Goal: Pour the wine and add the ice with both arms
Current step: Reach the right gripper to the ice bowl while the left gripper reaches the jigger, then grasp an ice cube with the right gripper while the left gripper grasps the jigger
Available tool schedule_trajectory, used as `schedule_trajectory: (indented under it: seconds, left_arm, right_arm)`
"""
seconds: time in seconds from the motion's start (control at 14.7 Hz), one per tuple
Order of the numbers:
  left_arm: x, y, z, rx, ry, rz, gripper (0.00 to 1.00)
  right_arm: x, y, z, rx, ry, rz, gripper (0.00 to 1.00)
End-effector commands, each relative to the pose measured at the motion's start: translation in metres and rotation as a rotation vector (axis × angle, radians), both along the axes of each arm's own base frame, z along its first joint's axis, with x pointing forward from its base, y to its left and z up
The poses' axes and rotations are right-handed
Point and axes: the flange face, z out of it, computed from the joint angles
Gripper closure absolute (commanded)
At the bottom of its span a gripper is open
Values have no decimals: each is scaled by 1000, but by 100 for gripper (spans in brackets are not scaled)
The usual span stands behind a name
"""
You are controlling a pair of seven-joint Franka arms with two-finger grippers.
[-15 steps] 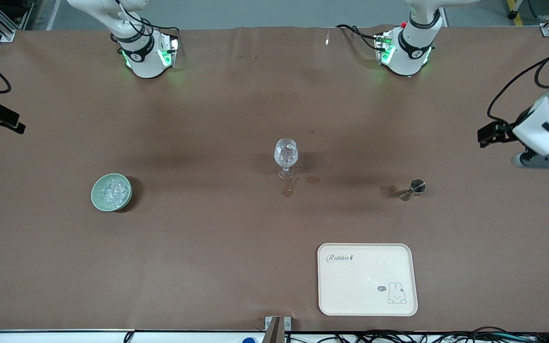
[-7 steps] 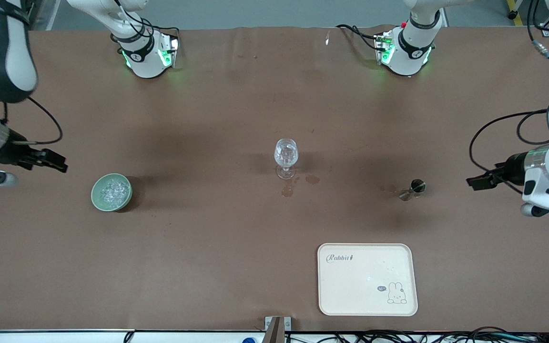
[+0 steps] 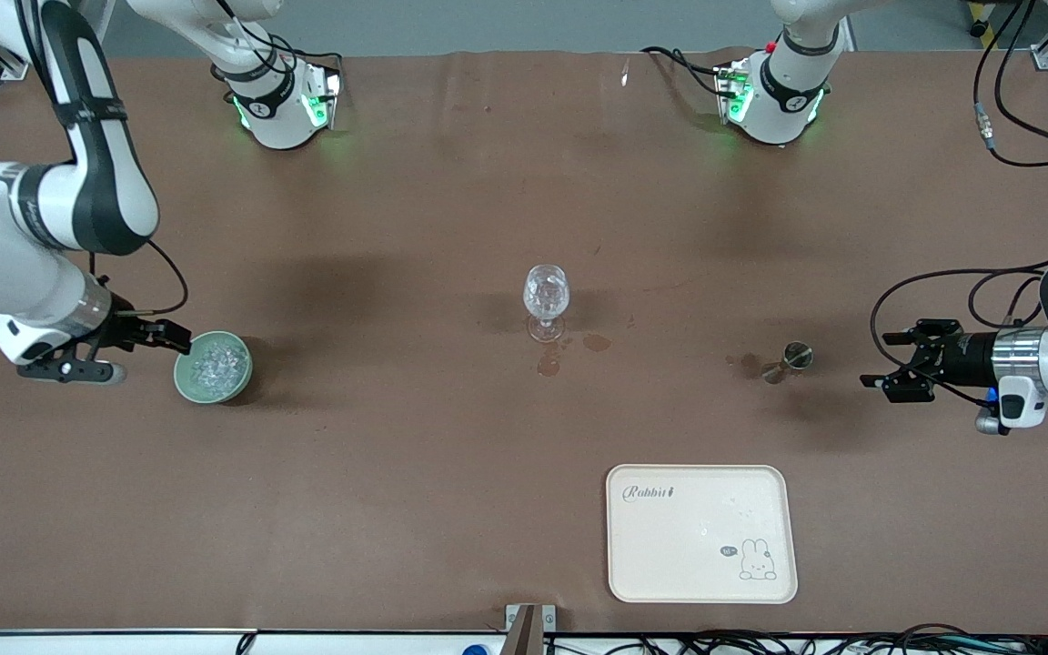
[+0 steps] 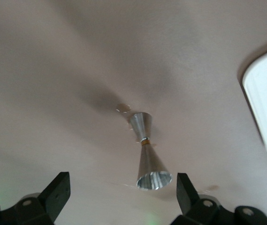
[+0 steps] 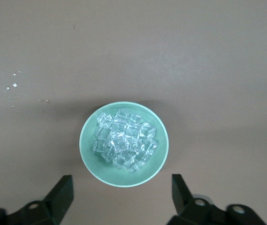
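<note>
The left gripper grabs the metal jigger by its narrow middle next, to pour the wine into the stemmed wine glass [image 3: 547, 296].
A clear stemmed wine glass [image 3: 547, 296] stands at the table's middle. A green bowl [image 3: 186, 382] toward the right arm's end holds a heap of ice [image 3: 217, 362]. My right gripper [image 3: 166, 335] is open beside the bowl; its wrist view shows the bowl [image 5: 89, 159] and the ice [image 5: 124, 145] just ahead of the gripper [image 5: 122, 183]. A small metal jigger [image 3: 788, 359] stands toward the left arm's end. My left gripper [image 3: 886, 361] is open and points at it from a short way off. In the left wrist view the jigger [image 4: 147, 154] is ahead of the gripper [image 4: 122, 183].
A cream tray [image 3: 701, 532] with a rabbit print lies nearer to the front camera than the jigger; its corner shows in the left wrist view [image 4: 264, 108]. Wet stains [image 3: 549, 364] mark the brown cloth by the glass's foot and beside the jigger.
Both arms swung in from the table's ends. The right gripper came down beside the ice bowl. The left gripper came down and turned toward the jigger.
</note>
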Motion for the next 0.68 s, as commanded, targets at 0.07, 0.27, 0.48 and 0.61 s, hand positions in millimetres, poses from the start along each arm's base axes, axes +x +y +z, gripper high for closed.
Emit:
schedule_trajectory:
  seconds: [0.07,0.27,0.48,0.61]
  left_arm:
    - [5,-8,-47,-85,104,156,2]
    - [4,-14,-67,-105,164,237,5]
    - [-1,-19,-86,-146,199,246,10]
    - [-8,-29,-95,-195,236,250,12]
  right_arm:
    - [-7,8,-28,1,-1,6,19]
    - [-5,5,-49,-3,-12,2,25]
    - [-3,6,-62,-5,-9,4,28]
    - [0,7,-77,-8,-19,6,29]
